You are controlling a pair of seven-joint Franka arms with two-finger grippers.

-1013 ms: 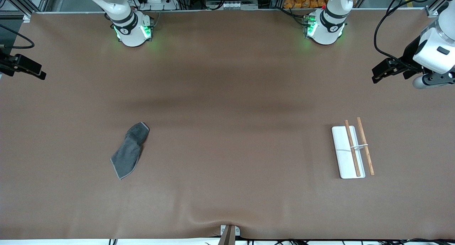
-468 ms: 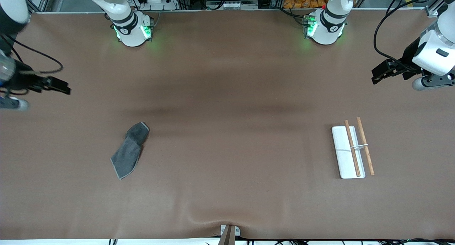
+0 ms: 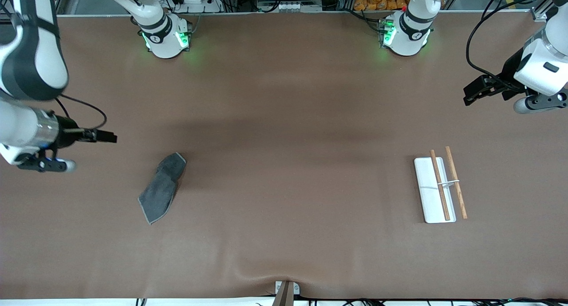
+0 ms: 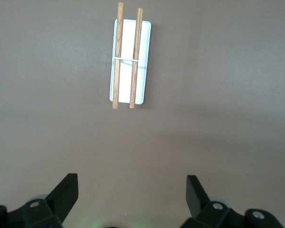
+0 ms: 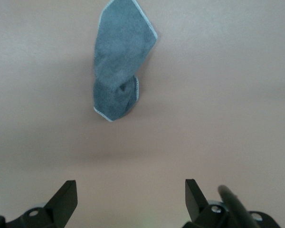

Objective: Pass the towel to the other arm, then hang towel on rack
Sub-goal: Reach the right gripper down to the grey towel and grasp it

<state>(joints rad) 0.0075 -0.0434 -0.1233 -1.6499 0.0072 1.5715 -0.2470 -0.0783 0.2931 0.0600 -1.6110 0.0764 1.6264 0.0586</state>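
I need to pass the towel to the other arm, so I should next grab the towel with my right gripper by its narrow middle (image 3: 168, 176).
The dark grey towel (image 3: 161, 188) lies crumpled flat on the brown table toward the right arm's end; it also shows in the right wrist view (image 5: 119, 61). The white rack (image 3: 434, 190) with two wooden rods sits toward the left arm's end, and shows in the left wrist view (image 4: 129, 54). My right gripper (image 3: 108, 137) is open and empty, in the air beside the towel at the right arm's end of the table. My left gripper (image 3: 471, 95) is open and empty, raised near the left arm's end of the table, apart from the rack.
The brown table mat (image 3: 284, 164) has a raised wrinkle near the front edge by a small metal clamp (image 3: 286, 292). The arm bases (image 3: 166, 37) stand along the table's back edge.
My right arm has swung in from the table's end toward the towel and lowered. My left gripper has barely moved. The towel and rack lie as before.
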